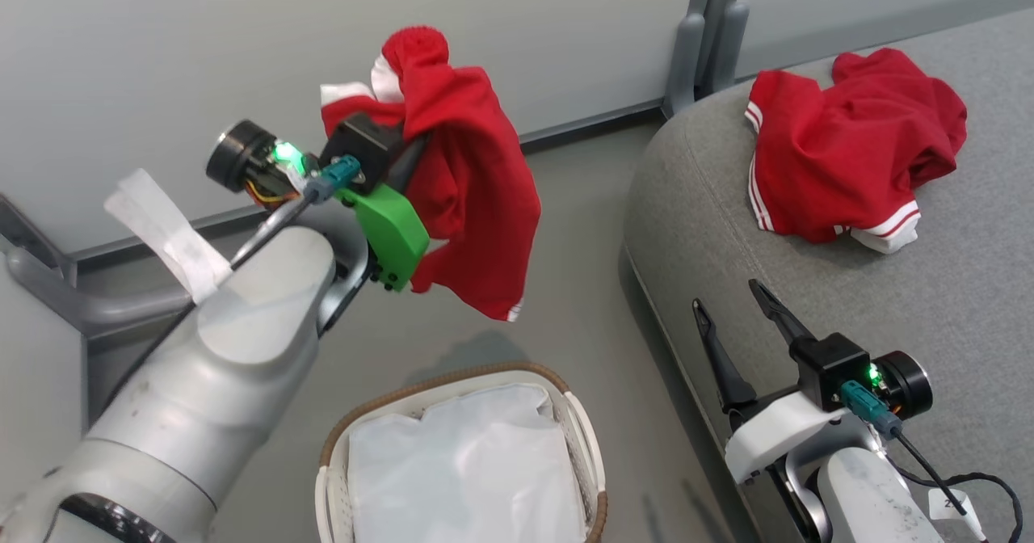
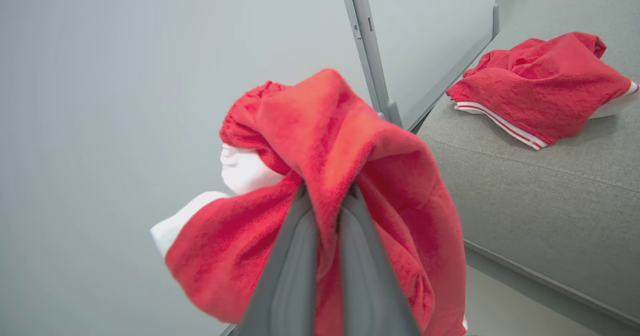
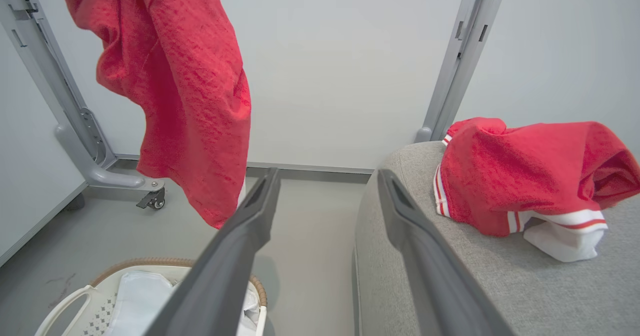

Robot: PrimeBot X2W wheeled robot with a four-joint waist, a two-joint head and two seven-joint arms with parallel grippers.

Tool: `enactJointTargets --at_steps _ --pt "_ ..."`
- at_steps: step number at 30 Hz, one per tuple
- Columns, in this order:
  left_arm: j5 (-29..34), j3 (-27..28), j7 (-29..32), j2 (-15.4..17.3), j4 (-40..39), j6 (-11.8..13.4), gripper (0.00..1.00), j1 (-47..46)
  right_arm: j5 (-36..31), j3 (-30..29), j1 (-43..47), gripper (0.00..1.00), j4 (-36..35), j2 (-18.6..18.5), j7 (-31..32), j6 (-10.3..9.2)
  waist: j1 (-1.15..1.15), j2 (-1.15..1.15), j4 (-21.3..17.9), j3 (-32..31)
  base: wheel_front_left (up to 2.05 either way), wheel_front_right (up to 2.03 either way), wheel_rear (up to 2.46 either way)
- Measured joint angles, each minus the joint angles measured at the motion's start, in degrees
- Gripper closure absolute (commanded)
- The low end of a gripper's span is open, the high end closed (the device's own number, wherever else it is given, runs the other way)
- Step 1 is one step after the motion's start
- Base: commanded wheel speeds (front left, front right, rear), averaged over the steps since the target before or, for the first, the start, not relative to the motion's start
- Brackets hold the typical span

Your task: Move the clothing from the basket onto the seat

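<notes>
I will next grab the hanging red garment by its plain red middle (image 1: 480, 189) (image 3: 195, 90) with my right gripper, so that I can lay the clothing on the seat.
My left gripper (image 1: 414, 149) is shut on a red garment (image 1: 472, 195) with white trim and holds it in the air above the basket (image 1: 575, 414). In the left wrist view the cloth (image 2: 350, 176) drapes over both closed fingers (image 2: 295, 276). A second red garment (image 1: 848, 151) lies crumpled on the grey seat (image 1: 929, 300). My right gripper (image 1: 739, 313) stands open over the seat's left front edge, with nothing between its fingers (image 3: 240, 246). The hanging garment (image 3: 190, 101) and the lying one (image 3: 525, 176) both show in the right wrist view.
The basket's white liner (image 1: 464, 466) lies inside it on the grey floor. Pale partition panels with grey posts (image 1: 711, 34) stand behind. A wheeled grey foot (image 3: 105, 176) of one panel sits at the left. A white tag (image 1: 166, 232) hangs from my left arm.
</notes>
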Motion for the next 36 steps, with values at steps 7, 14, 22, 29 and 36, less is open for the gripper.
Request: enactJointTargets --at_steps 7,14,22,29,36 --pt "-1.93 -1.33 1.33 2.58 -4.21 -0.01 1.0 -6.33 0.38 2.26 -0.34 0.0 -0.04 0.0 0.0 0.0 0.0 0.0 0.87 -4.45 0.0 0.0 0.0" --pt "-3.26 -3.55 2.98 2.97 -5.71 -0.01 1.0 -8.73 1.58 5.23 -1.49 0.0 0.03 -0.01 0.0 0.0 0.0 0.0 0.77 -5.86 0.0 0.0 0.0" --pt "-4.97 -5.87 3.55 1.29 -7.48 -0.01 1.0 -9.82 2.8 10.02 -4.21 0.0 0.55 -0.01 0.0 0.0 0.0 0.0 0.94 -7.05 0.0 0.0 0.0" --pt "-5.49 -7.65 4.2 -1.1 -8.69 -0.01 1.0 -11.11 2.85 12.51 -11.51 0.0 4.41 0.01 0.0 0.0 0.0 0.0 2.3 -7.31 0.0 0.0 0.0" --pt "-6.12 -9.4 4.19 -2.77 -9.6 -0.01 1.0 -11.54 2.37 10.22 -16.02 0.0 7.8 -0.01 0.0 0.0 0.0 0.0 4.29 -7.42 0.0 0.0 0.0"
